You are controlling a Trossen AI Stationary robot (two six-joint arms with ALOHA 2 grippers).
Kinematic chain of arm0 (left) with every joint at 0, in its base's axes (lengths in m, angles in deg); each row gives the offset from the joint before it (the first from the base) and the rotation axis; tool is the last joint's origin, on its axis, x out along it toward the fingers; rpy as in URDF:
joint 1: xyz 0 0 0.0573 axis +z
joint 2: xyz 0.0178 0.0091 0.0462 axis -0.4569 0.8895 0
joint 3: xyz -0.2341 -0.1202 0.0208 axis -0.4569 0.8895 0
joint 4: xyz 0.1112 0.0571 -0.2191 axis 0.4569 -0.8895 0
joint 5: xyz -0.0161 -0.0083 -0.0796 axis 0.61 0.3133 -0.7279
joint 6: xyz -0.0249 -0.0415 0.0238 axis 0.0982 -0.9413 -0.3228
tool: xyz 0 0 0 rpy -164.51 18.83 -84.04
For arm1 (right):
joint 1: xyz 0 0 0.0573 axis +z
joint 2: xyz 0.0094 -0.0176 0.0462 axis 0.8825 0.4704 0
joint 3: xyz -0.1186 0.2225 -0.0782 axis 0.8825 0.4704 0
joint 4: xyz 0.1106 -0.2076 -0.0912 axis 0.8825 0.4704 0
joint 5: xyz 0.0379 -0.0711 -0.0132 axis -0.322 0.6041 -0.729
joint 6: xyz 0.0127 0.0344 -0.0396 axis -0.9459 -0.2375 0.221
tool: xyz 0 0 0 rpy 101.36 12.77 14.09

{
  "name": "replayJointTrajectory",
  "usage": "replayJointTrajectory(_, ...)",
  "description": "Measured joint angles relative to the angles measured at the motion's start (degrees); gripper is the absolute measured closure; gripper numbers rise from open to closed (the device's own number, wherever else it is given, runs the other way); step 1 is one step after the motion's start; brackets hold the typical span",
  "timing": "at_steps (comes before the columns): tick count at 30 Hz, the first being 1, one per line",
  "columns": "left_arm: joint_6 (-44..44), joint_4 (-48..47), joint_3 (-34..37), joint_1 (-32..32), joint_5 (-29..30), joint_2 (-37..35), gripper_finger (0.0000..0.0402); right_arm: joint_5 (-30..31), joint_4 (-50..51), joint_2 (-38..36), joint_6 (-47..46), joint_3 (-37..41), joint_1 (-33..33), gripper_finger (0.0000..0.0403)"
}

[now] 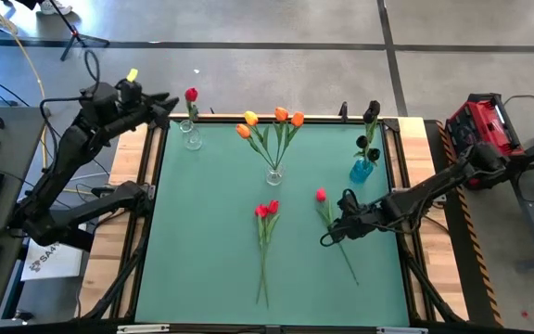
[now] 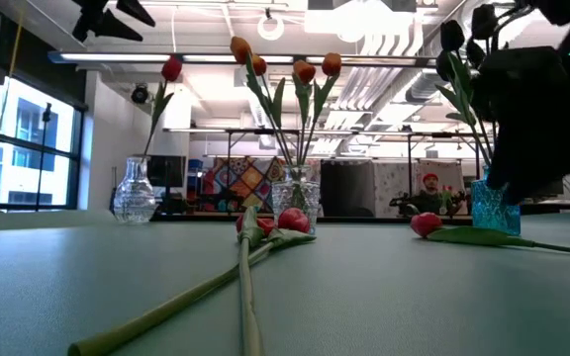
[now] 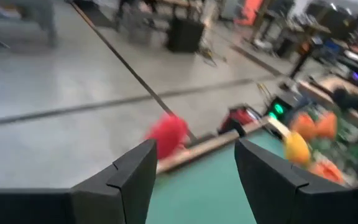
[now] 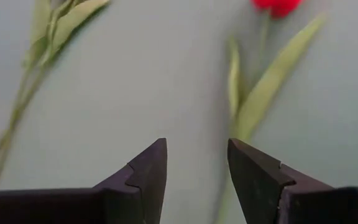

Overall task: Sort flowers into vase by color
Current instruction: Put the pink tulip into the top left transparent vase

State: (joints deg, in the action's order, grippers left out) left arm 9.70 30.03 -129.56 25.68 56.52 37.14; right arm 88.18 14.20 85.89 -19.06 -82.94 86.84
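My right gripper needs to lower about 5 cm and move about 3 cm right in its wrist view first and then close on the red tulip's stem (image 1: 329, 219) (image 4: 224, 186), because one of the fingers is over that stem.
A red tulip (image 1: 191, 96) stands in a small clear vase (image 1: 193, 140) at the far left of the green mat. Orange and yellow tulips (image 1: 272, 121) stand in the middle clear vase (image 1: 274, 174), and dark tulips (image 1: 370, 116) in a blue vase (image 1: 361, 171). Two red tulips (image 1: 266, 211) lie flat on the mat, their stems crossing. A single red tulip (image 1: 320, 195) lies to their right. My right gripper (image 1: 330, 236) is open just above that tulip's stem and leaf (image 4: 263, 99). My left gripper (image 1: 169, 104) is open and raised, left of the vase's red tulip head (image 3: 166, 134).
The mat has black rails (image 1: 151, 176) on its sides, with flat wooden tabletop beyond them. The three vases stand in a row across the far half. The near half holds only the lying stems (image 2: 245, 287). A red case (image 1: 482, 121) sits beyond the right edge. A keyboard and a mouse lie to the left.
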Motion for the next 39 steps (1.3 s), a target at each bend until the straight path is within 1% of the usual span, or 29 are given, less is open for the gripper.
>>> replayJointTrajectory(3,-1.49,-3.44,0.00,-4.36,0.68,-0.68,0.0213,0.38,-0.41,0.76,-2.24,1.80,0.72,0.0247)
replayJointTrajectory(6,-3.32,-5.63,0.02,-8.36,1.92,-1.49,0.0227,0.93,-0.23,2.17,-2.03,2.42,0.46,0.0247)
replayJointTrajectory(10,-5.87,-7.24,0.02,-13.03,2.38,-2.07,0.0238,-3.87,-1.70,6.25,1.46,2.59,-0.23,0.0247)
replayJointTrajectory(16,-10.68,-8.58,0.46,-19.74,5.45,-2.13,0.0248,-3.86,-6.42,11.05,1.06,2.28,0.25,0.0251)
replayJointTrajectory(19,-14.61,-8.02,2.71,-23.31,7.08,-2.43,0.0254,-4.11,-7.69,11.92,0.99,2.27,0.24,0.0275)
replayJointTrajectory(23,-21.16,-7.78,7.19,-28.32,10.54,-3.48,0.0261,-5.63,-10.53,12.19,3.54,2.46,0.20,0.0326)
replayJointTrajectory(27,-25.02,-4.33,11.70,-33.33,13.38,-4.95,0.0263,-8.38,-11.60,12.25,2.77,2.49,0.20,0.0375)
replayJointTrajectory(29,-25.93,-2.23,13.51,-35.51,13.86,-5.38,0.0264,-9.15,-13.53,11.96,2.73,2.61,0.51,0.0394)
replayJointTrajectory(31,-25.76,0.26,15.17,-37.52,13.93,-5.30,0.0264,-9.58,-16.25,11.72,2.71,2.74,0.71,0.0398)
replayJointTrajectory(35,-24.60,0.69,17.21,-40.89,13.70,-4.34,0.0264,-8.54,-20.57,10.27,4.20,1.47,0.73,0.0397)
replayJointTrajectory(37,-24.38,0.88,17.71,-42.28,13.59,-3.67,0.0264,-7.71,-20.71,9.85,6.22,-0.20,1.01,0.0401)
replayJointTrajectory(39,-24.33,1.59,18.14,-43.35,13.54,-3.20,0.0264,-5.63,-20.71,9.74,7.93,-2.55,1.57,0.0400)
